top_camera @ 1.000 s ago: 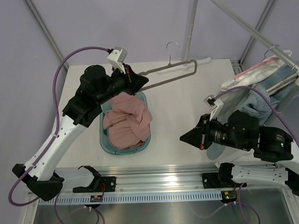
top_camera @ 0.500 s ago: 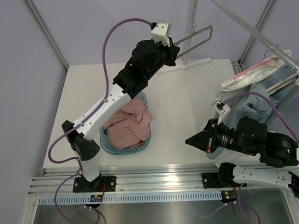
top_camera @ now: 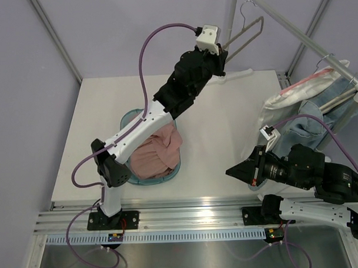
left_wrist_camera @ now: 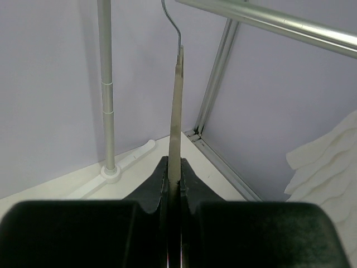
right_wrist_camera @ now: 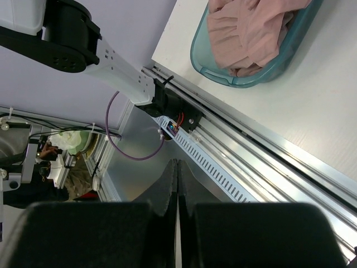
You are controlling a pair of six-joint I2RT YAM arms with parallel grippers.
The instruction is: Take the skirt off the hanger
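The hanger would fall to the table if I opened now, as its hook is short of the slanted bar [top_camera: 299, 37]. My left gripper needs to move it about 7 cm to the right and lower it about 3 cm, onto the bar, first.
The pink skirt [top_camera: 153, 152] lies bunched in the teal basket [top_camera: 129, 178] on the table; it also shows in the right wrist view [right_wrist_camera: 251, 33]. My left gripper [top_camera: 222, 47] is raised high at the back and is shut on the bare grey hanger [top_camera: 246, 31], whose hook is near the slanted rail [top_camera: 299, 37]. In the left wrist view the hanger [left_wrist_camera: 175, 111] runs up from between the closed jaws. My right gripper [top_camera: 232, 170] is shut and empty, held low at the front right.
A vertical pole on a white base [top_camera: 229, 26] stands at the back. White and denim garments [top_camera: 308, 115] hang from the rail at right. The metal front rail [top_camera: 187, 213] runs along the near table edge.
My left arm has lifted and swung the bare hanger from above the basket up and right toward the rail. My right gripper has drawn back a little.
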